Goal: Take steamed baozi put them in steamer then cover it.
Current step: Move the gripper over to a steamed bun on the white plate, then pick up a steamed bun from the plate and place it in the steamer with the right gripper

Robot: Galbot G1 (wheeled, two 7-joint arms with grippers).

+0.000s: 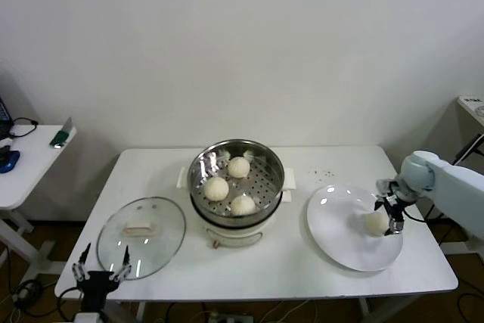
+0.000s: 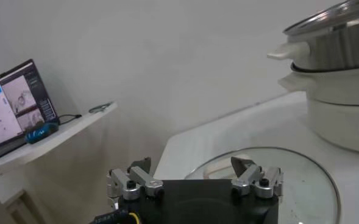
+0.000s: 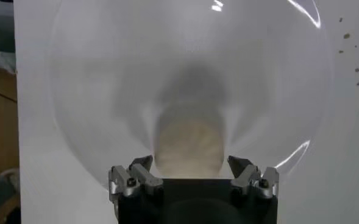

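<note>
My right gripper should next grab the last baozi by its round sides to fill the steamer.
Three steamed baozi (image 1: pixel 239 166) lie on the perforated tray of the steamer (image 1: pixel 276 166), which stands mid-table on its cream base. A fourth baozi (image 1: pixel 375 222) lies on the white plate (image 1: pixel 336 221) at the right. My right gripper (image 1: pixel 389 215) is down at that baozi. In the right wrist view the gripper (image 3: pixel 191 163) is open, with a finger on each side of the baozi (image 3: pixel 188 143) and small gaps to it. The cover (image 1: pixel 162 221) lies flat on the table to the left of the steamer. My left gripper (image 1: pixel 100 266) is open and empty at the cover's near edge.
A white side table (image 1: pixel 30 156) stands at the far left with a laptop (image 2: pixel 14 103) on it. Dark crumbs (image 3: pixel 356 55) lie on the table beyond the plate. In the left wrist view the cover (image 2: pixel 301 182) lies before the steamer (image 2: pixel 337 79).
</note>
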